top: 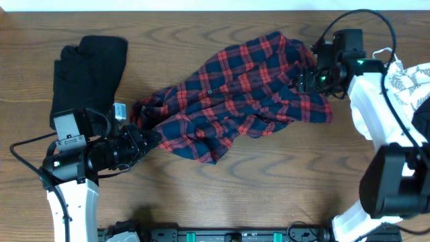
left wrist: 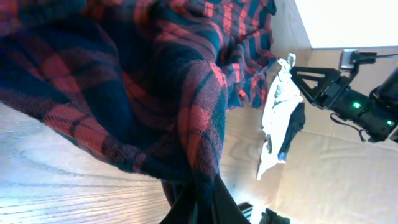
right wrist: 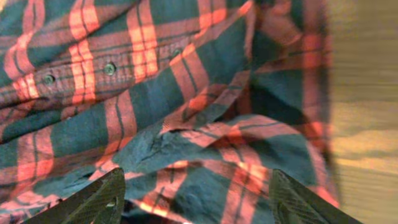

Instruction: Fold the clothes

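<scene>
The plaid shirt has to be stretched and spread for folding, so the robot's right gripper next needs to grab the end of the plaid shirt [top: 235, 94] across from the left gripper.
The clothes here are chiefly a red-and-navy plaid shirt [top: 235, 94], lying crumpled and spread across the middle of the table. My left gripper [top: 144, 142] is shut on the shirt's lower left edge. In the left wrist view the plaid cloth [left wrist: 155, 81] rises out of the shut gripper [left wrist: 199, 208] and fills the upper left and middle of the frame. My right gripper [top: 306, 77] hovers over the shirt's right end. In the right wrist view its fingers [right wrist: 99, 199] stand partly open over the plaid [right wrist: 174, 106], with cloth and a button row under them, and nothing is pinched.
A black garment [top: 87, 67] lies at the back left, beside the left arm. A white leaf-print garment [top: 410, 77] lies at the right edge behind the right arm and also shows as white cloth [left wrist: 277, 118] in the left wrist view. Bare wooden table [top: 269, 181] lies in front.
</scene>
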Robot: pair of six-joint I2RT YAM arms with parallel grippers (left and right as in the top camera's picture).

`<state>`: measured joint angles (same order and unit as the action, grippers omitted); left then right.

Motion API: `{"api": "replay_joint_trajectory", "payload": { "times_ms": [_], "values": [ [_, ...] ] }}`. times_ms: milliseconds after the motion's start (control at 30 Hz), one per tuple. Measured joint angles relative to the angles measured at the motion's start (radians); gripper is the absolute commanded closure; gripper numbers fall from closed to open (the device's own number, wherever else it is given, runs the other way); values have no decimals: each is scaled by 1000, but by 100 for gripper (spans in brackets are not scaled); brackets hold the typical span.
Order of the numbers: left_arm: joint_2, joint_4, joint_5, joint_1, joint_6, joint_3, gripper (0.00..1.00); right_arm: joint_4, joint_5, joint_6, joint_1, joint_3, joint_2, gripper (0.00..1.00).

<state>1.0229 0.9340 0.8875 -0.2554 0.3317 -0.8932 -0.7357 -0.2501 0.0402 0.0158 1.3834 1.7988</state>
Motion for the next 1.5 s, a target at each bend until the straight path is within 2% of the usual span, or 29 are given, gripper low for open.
{"api": "replay_joint_trajectory", "payload": {
  "times_ms": [400,867,1267,1367,1400,1433,1500],
  "values": [
    [0,-31,-54,0,0,0,94,131,-156,-4,0,-2,111,25],
    [0,-37,-57,0,0,0,94,135,-214,10,0,-2,191,28],
    [0,-38,-57,0,0,0,94,127,-240,21,3,-3,192,27],
    [0,-38,-57,0,0,0,94,145,-246,24,20,-3,192,30],
    [0,-39,-57,0,0,0,94,159,-246,28,29,-3,192,33],
    [0,-40,-57,0,0,0,94,171,-245,34,35,-3,192,39],
    [0,-41,-57,0,0,0,94,193,-230,52,51,-3,192,60]
  ]
}}
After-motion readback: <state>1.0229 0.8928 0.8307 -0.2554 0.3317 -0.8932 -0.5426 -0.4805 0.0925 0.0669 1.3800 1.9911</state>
